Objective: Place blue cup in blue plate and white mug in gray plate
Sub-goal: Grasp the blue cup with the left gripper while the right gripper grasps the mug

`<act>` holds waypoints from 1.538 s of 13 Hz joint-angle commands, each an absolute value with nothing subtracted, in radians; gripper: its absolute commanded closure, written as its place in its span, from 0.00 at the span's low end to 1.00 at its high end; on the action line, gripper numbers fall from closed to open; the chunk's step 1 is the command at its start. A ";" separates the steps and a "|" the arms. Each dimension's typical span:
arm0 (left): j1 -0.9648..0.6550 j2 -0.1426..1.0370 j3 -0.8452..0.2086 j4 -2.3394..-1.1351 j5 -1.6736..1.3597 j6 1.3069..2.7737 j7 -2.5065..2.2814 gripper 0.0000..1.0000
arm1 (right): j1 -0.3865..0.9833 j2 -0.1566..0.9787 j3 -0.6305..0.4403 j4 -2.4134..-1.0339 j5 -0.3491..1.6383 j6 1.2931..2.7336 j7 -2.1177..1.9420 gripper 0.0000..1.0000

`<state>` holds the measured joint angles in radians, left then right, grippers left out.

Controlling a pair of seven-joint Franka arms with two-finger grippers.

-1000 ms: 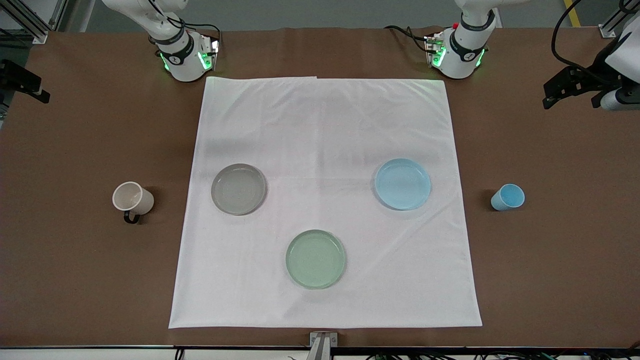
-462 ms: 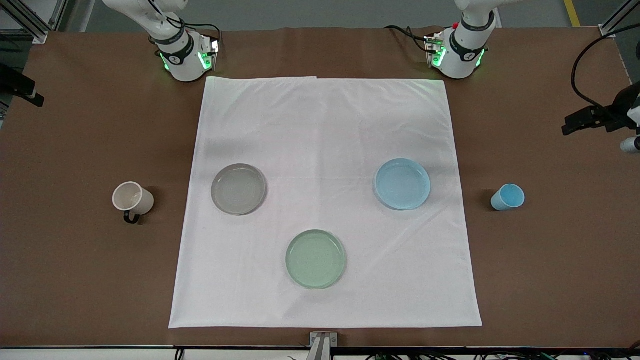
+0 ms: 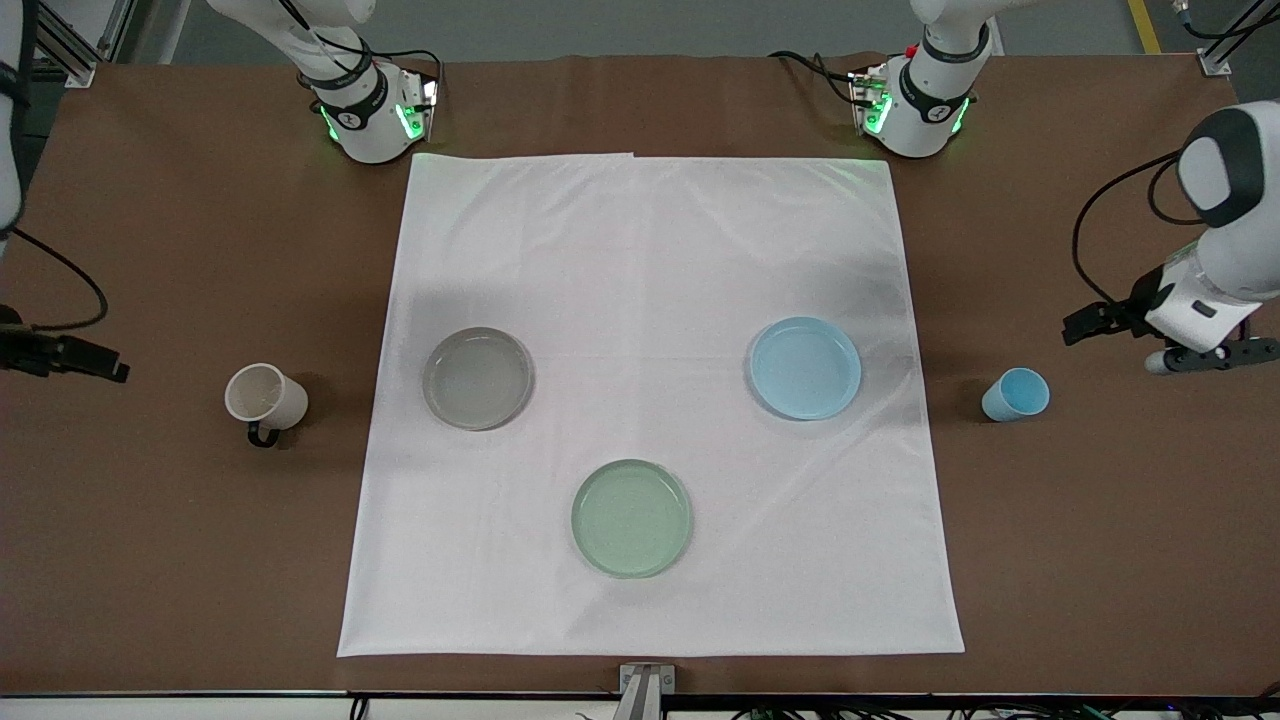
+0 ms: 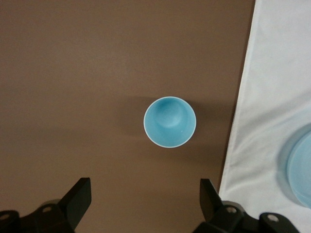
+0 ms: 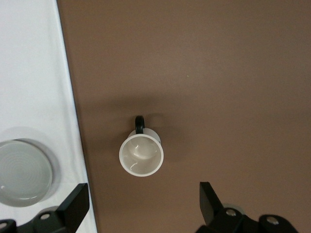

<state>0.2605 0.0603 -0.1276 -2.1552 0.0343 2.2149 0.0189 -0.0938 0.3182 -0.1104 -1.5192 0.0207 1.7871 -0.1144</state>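
I will grab the white mug by its black handle (image 3: pixel 263 439) next with my right gripper. Then I can put the mug in the gray plate (image 3: pixel 477 378).
The blue cup (image 3: pixel 1016 394) stands upright on the brown table at the left arm's end, beside the cloth; it also shows in the left wrist view (image 4: pixel 170 121). The blue plate (image 3: pixel 805 367) lies on the white cloth, its edge visible in the left wrist view (image 4: pixel 301 165). The white mug (image 3: pixel 264 397) stands upright at the right arm's end, its black handle toward the front camera, and shows in the right wrist view (image 5: pixel 141 154). The gray plate (image 3: pixel 477 378) (image 5: pixel 22 172) lies on the cloth. My left gripper (image 3: pixel 1095 325) (image 4: pixel 145 187) hangs open and empty above the table near the cup. My right gripper (image 3: pixel 85 362) (image 5: pixel 143 189) hangs open and empty above the table near the mug.
A pale green plate (image 3: pixel 631 518) lies on the white cloth (image 3: pixel 650 250), nearer the front camera than the other two plates. The cloth covers the middle of the brown table (image 3: pixel 1100 550). Both arm bases stand along the table's farthest edge.
Both hands have come down and in from the table's ends: the left toward the blue cup, the right toward the white mug. Cup, mug and plates have not moved.
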 commanded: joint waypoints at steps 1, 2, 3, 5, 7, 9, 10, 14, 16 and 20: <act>0.293 0.116 -0.133 -2.209 0.046 2.331 0.025 0.12 | -0.091 0.391 -0.101 -1.564 0.034 1.915 -0.107 0.00; 0.296 0.145 -0.133 -2.210 0.046 2.362 0.025 0.17 | -0.087 0.402 -0.100 -1.610 0.035 1.992 -0.106 0.01; 0.296 0.176 -0.133 -2.210 0.046 2.396 0.025 0.22 | -0.080 0.408 -0.100 -1.679 0.040 2.079 -0.092 0.02; 0.301 0.233 -0.133 -2.207 0.046 2.453 0.025 0.36 | -0.060 0.419 -0.098 -1.790 0.054 2.239 -0.071 0.03; 0.301 0.265 -0.133 -2.204 0.046 2.491 0.015 0.44 | -0.058 0.439 -0.097 -1.879 0.055 2.374 -0.069 0.03; 0.301 0.297 -0.135 -2.194 0.045 2.503 0.011 0.51 | -0.061 0.465 -0.092 -1.896 0.057 2.391 -0.069 0.06; 0.301 0.305 -0.135 -2.189 0.041 2.505 0.009 0.56 | -0.061 0.466 -0.086 -1.902 0.057 2.391 -0.071 0.08; 0.298 0.313 -0.141 -2.186 0.034 2.503 0.006 0.93 | -0.063 0.491 -0.081 -1.913 0.058 2.390 -0.083 0.23; 0.291 0.284 -0.153 -2.187 0.034 2.493 0.011 1.00 | -0.063 0.494 -0.081 -1.913 0.058 2.390 -0.083 0.29; 0.293 0.210 -0.300 -2.187 0.031 2.386 -0.179 1.00 | -0.064 0.500 -0.081 -1.913 0.061 2.387 -0.083 0.50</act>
